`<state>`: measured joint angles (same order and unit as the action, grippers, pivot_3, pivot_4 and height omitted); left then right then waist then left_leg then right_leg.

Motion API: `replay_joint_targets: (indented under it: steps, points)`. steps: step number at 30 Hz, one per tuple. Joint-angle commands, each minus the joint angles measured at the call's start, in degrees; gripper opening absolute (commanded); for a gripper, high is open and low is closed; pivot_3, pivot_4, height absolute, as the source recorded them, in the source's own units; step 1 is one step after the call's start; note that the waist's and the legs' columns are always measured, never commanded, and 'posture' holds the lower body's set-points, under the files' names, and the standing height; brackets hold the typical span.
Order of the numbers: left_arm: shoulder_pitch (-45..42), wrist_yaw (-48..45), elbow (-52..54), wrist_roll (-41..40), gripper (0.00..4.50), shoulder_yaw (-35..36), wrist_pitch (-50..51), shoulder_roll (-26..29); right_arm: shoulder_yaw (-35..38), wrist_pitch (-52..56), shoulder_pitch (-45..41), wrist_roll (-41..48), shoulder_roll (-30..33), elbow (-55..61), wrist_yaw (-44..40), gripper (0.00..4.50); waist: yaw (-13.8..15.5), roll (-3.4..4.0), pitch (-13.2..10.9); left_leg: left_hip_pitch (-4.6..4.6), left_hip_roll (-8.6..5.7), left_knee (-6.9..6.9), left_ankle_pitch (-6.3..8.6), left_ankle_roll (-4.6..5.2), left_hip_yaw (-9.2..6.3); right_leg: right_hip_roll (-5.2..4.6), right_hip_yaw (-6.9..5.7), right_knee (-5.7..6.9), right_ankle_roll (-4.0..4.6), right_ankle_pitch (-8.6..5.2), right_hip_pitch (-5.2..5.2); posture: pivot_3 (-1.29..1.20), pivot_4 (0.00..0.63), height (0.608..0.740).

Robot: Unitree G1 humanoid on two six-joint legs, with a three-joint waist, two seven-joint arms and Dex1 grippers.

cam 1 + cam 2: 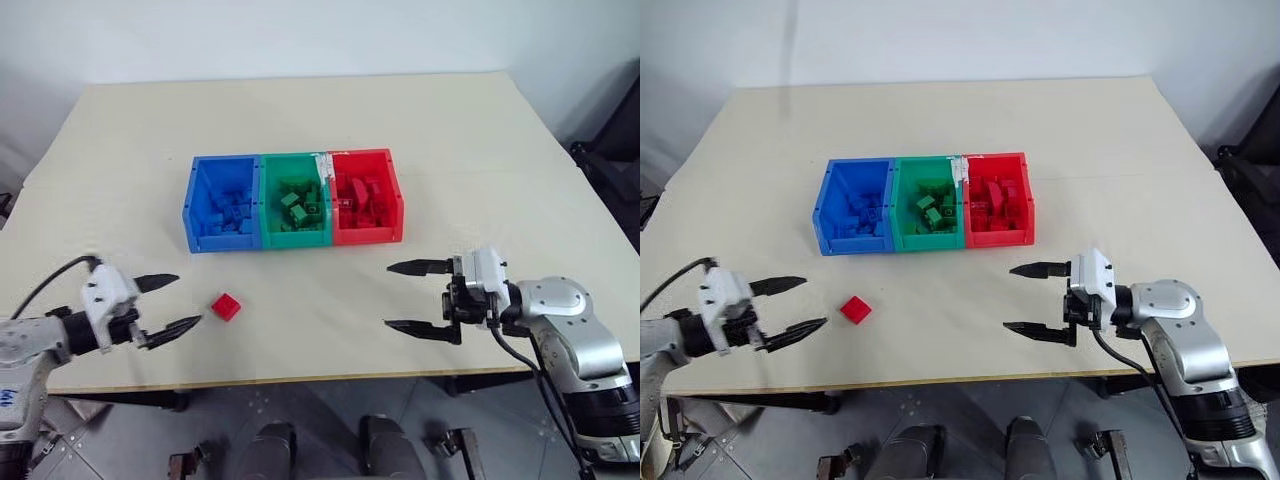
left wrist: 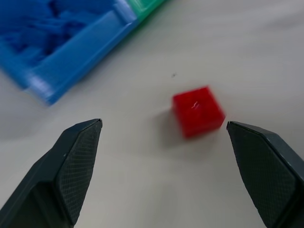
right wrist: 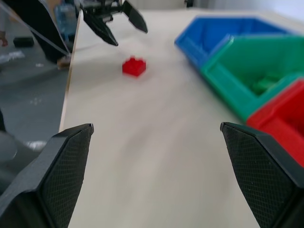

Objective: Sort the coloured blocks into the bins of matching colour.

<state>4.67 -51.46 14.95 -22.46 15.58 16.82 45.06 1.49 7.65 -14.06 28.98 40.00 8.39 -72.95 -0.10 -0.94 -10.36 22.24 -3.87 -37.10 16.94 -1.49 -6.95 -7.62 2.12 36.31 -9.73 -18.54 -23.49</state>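
My left gripper's fingers stop short of the red block, so closing now would miss it. They should move down about 3 cm toward the block before they close.
One red block [image 1: 226, 306] lies loose on the cream table [image 1: 300, 130], in front of the blue bin [image 1: 222, 203]. The green bin [image 1: 294, 200] and the red bin [image 1: 366, 196] join it in a row; each holds several blocks of its own colour. My left gripper [image 1: 168, 304] is open just left of the red block, pointing at it, nothing between its fingers. The block also lies ahead of that gripper [image 2: 164, 130] in the left wrist view as the red block [image 2: 198, 110]. My right gripper [image 1: 410, 296] is open and empty, front right, pointing left towards the red block [image 3: 134, 66].
The table's front edge [image 1: 300, 378] runs just below both grippers. Dark equipment [image 1: 610, 160] stands off the table's right side. Bare tabletop lies between the two grippers and behind the bins.
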Motion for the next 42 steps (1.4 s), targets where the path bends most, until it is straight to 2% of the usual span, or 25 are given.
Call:
replay_joint_targets:
  steps: [1,4,9,14,18,26,33,38,39,42]
  points:
    - [2.1,5.3,8.0,-0.8,4.46,-3.3,8.4,-1.6,2.3,-1.6,0.6,0.7,0.9,0.8,-0.4,4.5,-0.2,0.0,0.0,0.0,-0.01,-0.01,0.01,0.02,0.05,0.0,0.05,0.01,-0.01,0.0,-0.02,0.0,0.15,0.74]
    - [2.2,9.3,7.4,4.8,4.46,-5.6,8.8,-1.8,2.3,-2.0,1.7,0.2,1.1,1.2,-0.7,4.5,0.0,0.08,0.0,-0.06,0.07,0.02,0.01,-0.08,0.09,0.15,0.05,-0.01,0.04,-0.02,-0.04,0.0,0.15,0.74]
    - [-0.3,13.5,6.8,6.0,4.46,-5.9,12.2,-2.7,2.1,-1.9,3.0,0.3,0.5,2.5,0.3,4.5,0.0,0.25,0.1,-0.14,-0.1,-0.01,0.0,-0.1,0.11,0.15,0.03,0.01,0.05,-0.03,0.06,0.0,0.15,0.74]
    - [-0.6,12.7,6.0,6.5,4.46,-6.5,12.4,-2.1,1.6,-2.1,3.1,0.0,-0.3,2.8,1.5,4.5,0.1,0.24,0.1,-0.12,0.0,0.01,0.01,-0.08,0.09,0.09,0.03,-0.02,0.05,-0.03,0.03,0.0,0.15,0.74]
    - [-1.4,12.7,3.9,7.4,3.61,-6.9,11.1,-2.6,1.4,-2.3,3.0,-0.2,-0.7,2.8,2.1,4.5,0.1,0.25,0.1,-0.12,-0.02,0.0,0.01,-0.09,0.09,0.1,0.02,-0.06,0.05,-0.03,0.05,0.0,0.15,0.74]
    - [-2.3,12.2,1.7,7.8,1.03,-7.8,10.0,-2.5,0.9,-2.4,2.8,-0.6,-1.5,3.0,3.0,4.5,0.1,0.25,0.1,-0.12,0.0,0.01,0.01,-0.1,0.09,0.11,0.02,-0.05,0.05,-0.03,0.05,0.0,0.15,0.74]
    - [-3.7,10.3,-0.5,6.2,0.95,-7.2,4.4,-4.2,1.0,-2.2,3.7,-0.9,-1.9,3.6,4.2,4.5,0.1,0.27,0.2,-0.13,0.0,0.0,0.0,-0.1,0.09,0.11,0.02,-0.05,0.05,-0.03,0.05,0.0,0.15,0.74]
    - [-16.0,5.7,-1.2,-2.0,0.95,-6.2,3.8,-7.9,5.5,-1.8,7.1,-0.1,-2.8,6.7,10.3,4.5,1.5,0.24,0.1,-0.01,-0.01,-0.14,-0.01,-0.12,-0.04,0.07,-0.09,-0.05,0.02,0.0,0.06,0.0,0.15,0.74]
    - [-18.1,5.6,-1.7,-1.8,0.95,-7.0,4.3,-8.2,6.3,-1.8,7.9,0.1,-3.2,7.5,11.6,4.5,1.5,0.24,0.1,0.01,-0.01,-0.19,-0.01,-0.12,-0.07,0.07,-0.13,-0.05,0.02,0.02,0.08,0.0,0.15,0.74]
    - [-31.7,5.8,-7.5,0.7,0.95,-13.7,5.7,-12.2,10.4,-2.0,11.8,0.3,-6.5,11.3,19.3,4.5,1.9,0.24,0.1,-0.02,-0.26,-0.18,-0.02,-0.12,-0.09,0.05,-0.14,-0.06,-0.01,0.05,0.13,0.0,0.15,0.74]
